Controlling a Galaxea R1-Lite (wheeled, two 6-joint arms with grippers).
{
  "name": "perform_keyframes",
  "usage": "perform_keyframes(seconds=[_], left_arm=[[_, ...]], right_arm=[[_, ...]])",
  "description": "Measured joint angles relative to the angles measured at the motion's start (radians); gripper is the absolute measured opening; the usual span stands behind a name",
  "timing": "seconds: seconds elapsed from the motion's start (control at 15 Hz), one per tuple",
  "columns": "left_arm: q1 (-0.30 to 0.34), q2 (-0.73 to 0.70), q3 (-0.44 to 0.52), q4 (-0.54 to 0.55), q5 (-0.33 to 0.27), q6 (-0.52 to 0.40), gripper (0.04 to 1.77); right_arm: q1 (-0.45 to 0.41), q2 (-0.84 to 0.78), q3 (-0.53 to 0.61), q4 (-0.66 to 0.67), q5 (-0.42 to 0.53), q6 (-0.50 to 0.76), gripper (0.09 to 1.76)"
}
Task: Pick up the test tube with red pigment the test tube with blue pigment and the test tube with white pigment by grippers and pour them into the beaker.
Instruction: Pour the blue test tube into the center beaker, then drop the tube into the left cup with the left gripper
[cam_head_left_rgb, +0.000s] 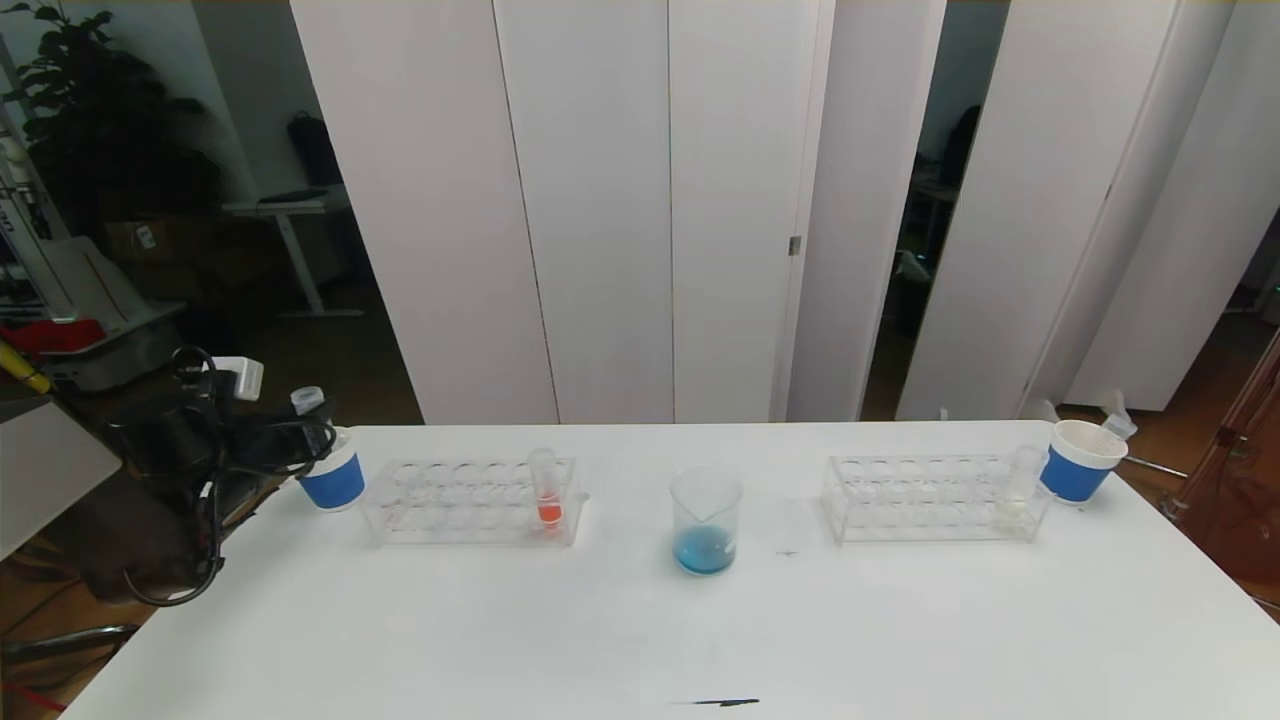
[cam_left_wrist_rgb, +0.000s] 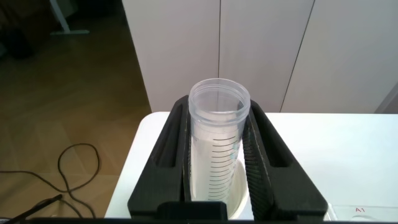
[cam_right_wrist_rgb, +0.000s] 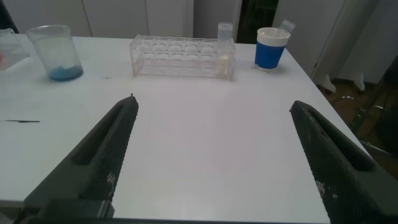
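Observation:
The test tube's lower end (cam_left_wrist_rgb: 210, 191) stands inside the paper cup's rim, so it is time for my left gripper to open.
My left gripper (cam_left_wrist_rgb: 217, 106) is shut on a clear graduated test tube (cam_left_wrist_rgb: 214, 143) with no coloured liquid showing in it. It holds the tube upright over a white paper cup (cam_left_wrist_rgb: 240, 186) at the table's far left (cam_head_left_rgb: 332, 480). No tube with blue pigment shows. The beaker (cam_head_left_rgb: 706, 520) stands mid-table with blue liquid at its bottom. The test tube with red pigment (cam_head_left_rgb: 547, 488) stands in the left rack (cam_head_left_rgb: 470, 500). The test tube with white pigment (cam_head_left_rgb: 1019, 490) stands in the right rack (cam_head_left_rgb: 930, 497). My right gripper (cam_right_wrist_rgb: 214, 104) hangs open over bare table, out of the head view.
A second blue-banded paper cup (cam_head_left_rgb: 1080, 460) stands at the far right with an empty tube (cam_right_wrist_rgb: 285, 26) leaning in it. Cables and the left arm (cam_head_left_rgb: 190, 450) hang off the table's left edge. A dark mark (cam_head_left_rgb: 725, 702) lies near the front edge.

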Motion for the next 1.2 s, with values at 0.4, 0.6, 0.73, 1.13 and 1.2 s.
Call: perform_keyframes(seconds=[0.4,0.6,0.73,1.13,1.2], left_arm=[[0.001,0.008,0.001,0.0,0.0,0.0,0.57],[0.003,0.008,0.001,-0.001,0.0,0.0,0.58],[0.003,0.008,0.005,-0.001,-0.001,0.001,0.92],[0.003,0.015,0.013,-0.043,-0.001,0.0,1.75],[0.003,0.015,0.013,-0.046,-0.001,0.0,1.75]], right_arm=[[0.0,0.0,0.0,0.0,0.0,0.0,1.75],[0.0,0.0,0.0,0.0,0.0,0.0,1.75],[0.0,0.0,0.0,0.0,0.0,0.0,1.75],[0.0,0.0,0.0,0.0,0.0,0.0,1.75],[0.0,0.0,0.0,0.0,0.0,0.0,1.75]])
